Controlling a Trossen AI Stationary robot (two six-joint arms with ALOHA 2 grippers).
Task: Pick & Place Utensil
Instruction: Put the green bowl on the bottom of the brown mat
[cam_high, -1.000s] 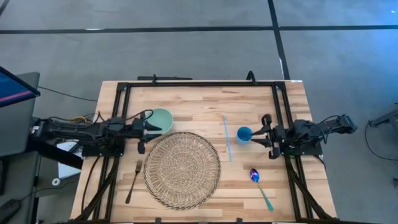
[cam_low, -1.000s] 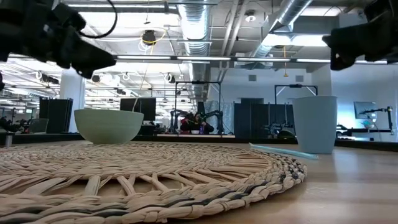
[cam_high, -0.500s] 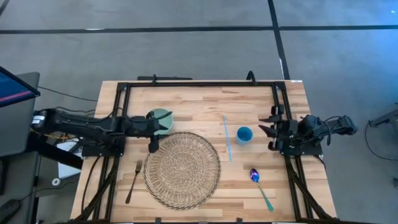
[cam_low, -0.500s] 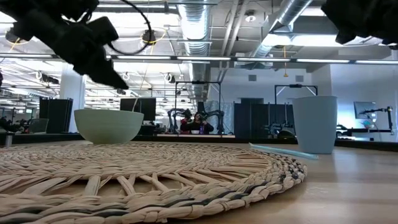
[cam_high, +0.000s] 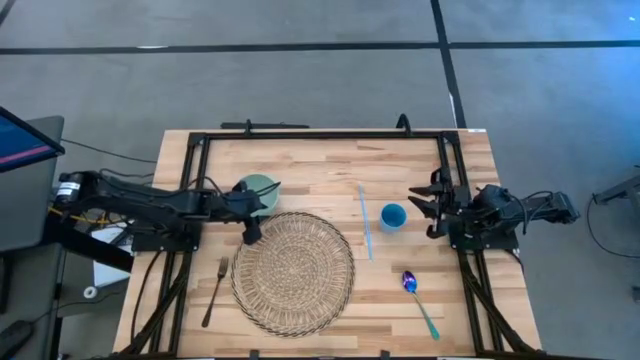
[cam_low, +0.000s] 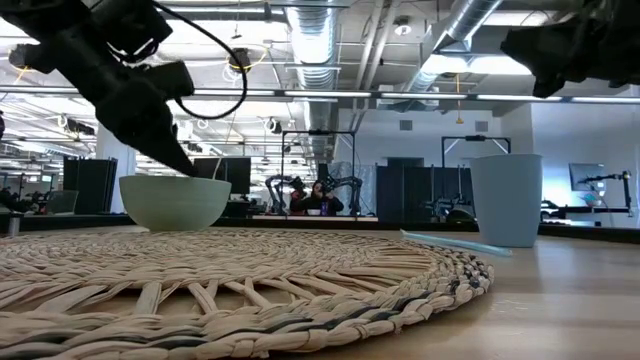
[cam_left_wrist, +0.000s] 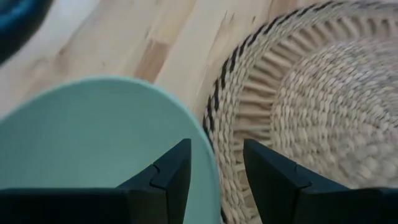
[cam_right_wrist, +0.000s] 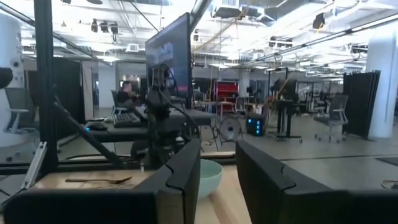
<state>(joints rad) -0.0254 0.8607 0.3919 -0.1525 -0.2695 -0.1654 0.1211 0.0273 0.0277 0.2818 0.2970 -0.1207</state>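
My left gripper grabs the pale green bowl by its rim (cam_left_wrist: 208, 144) next, to place the bowl on the round woven placemat (cam_left_wrist: 323, 93).
A pale green bowl (cam_high: 256, 186) stands on the table at the far-left rim of the round woven placemat (cam_high: 293, 272). My left gripper (cam_high: 257, 208) is open and slants down over the bowl's near rim (cam_left_wrist: 208, 140). One finger is over the bowl's inside and the other over the placemat, with the tips just above the rim (cam_low: 176, 178). A fork (cam_high: 215, 290) lies left of the placemat and a spoon (cam_high: 418, 298) right of it. My right gripper (cam_high: 422, 210) hovers open beside the blue cup (cam_high: 393, 216).
A light blue straw (cam_high: 365, 222) lies between the placemat and the cup. A black frame (cam_high: 320, 134) runs along the far, left and right sides of the table. Bare wood shows at the far middle and around the spoon.
My left gripper has gone toward the table's right edge and tipped downward, from beside the bowl to over its near rim. My right gripper has tipped upward a little and drawn slightly back from the blue cup. Nothing on the table has moved.
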